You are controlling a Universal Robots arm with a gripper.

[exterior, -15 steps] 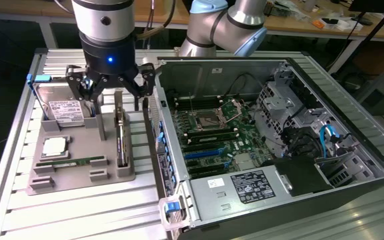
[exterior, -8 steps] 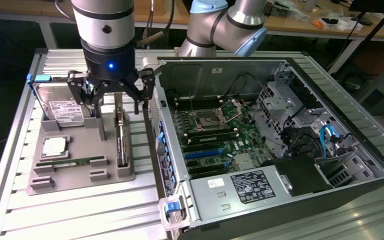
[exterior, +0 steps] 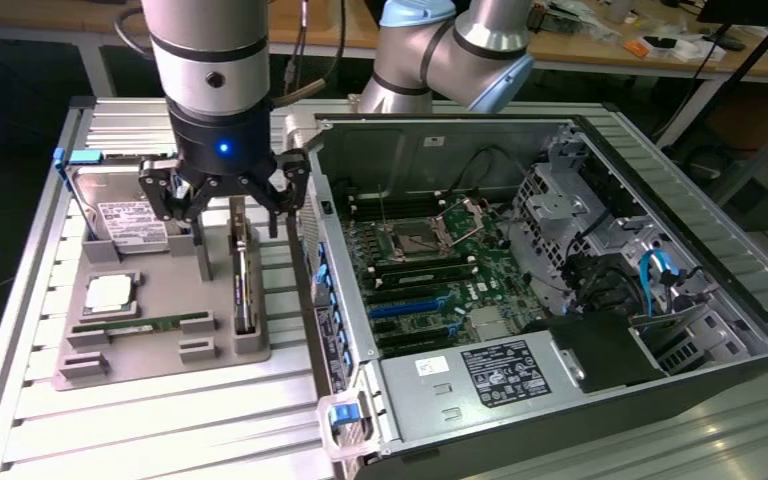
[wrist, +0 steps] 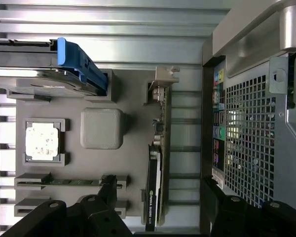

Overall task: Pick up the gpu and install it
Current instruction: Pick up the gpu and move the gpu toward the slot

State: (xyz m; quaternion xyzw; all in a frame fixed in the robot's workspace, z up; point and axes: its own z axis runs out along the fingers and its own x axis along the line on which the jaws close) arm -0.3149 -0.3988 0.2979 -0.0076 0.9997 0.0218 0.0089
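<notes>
The open fingers of my gripper are above the top edge of the GPU (exterior: 240,275), so they would miss if I closed now. I should lower my gripper before I close it on the GPU.
The gpu (exterior: 240,275) is a thin black card with a silver end bracket. It stands on edge in a slot of the grey parts tray (exterior: 157,360), on the side nearest the computer case. In the wrist view the gpu (wrist: 157,168) runs lengthwise between my two fingers, bracket end farthest from them. My gripper (exterior: 224,212) hangs well above the card, open, one finger on each side and not touching it. In the wrist view the gripper (wrist: 159,190) is open, with dark fingertips (wrist: 107,190) on both sides of the card.
The open computer case (exterior: 704,290) lies at the exterior view's right, its motherboard (exterior: 424,265) and blue expansion slots (exterior: 404,308) exposed. The tray also holds a hard drive (exterior: 120,215), a processor (exterior: 107,292) and a green RAM stick (exterior: 137,325). Everything rests on a ribbed aluminium table (exterior: 157,430).
</notes>
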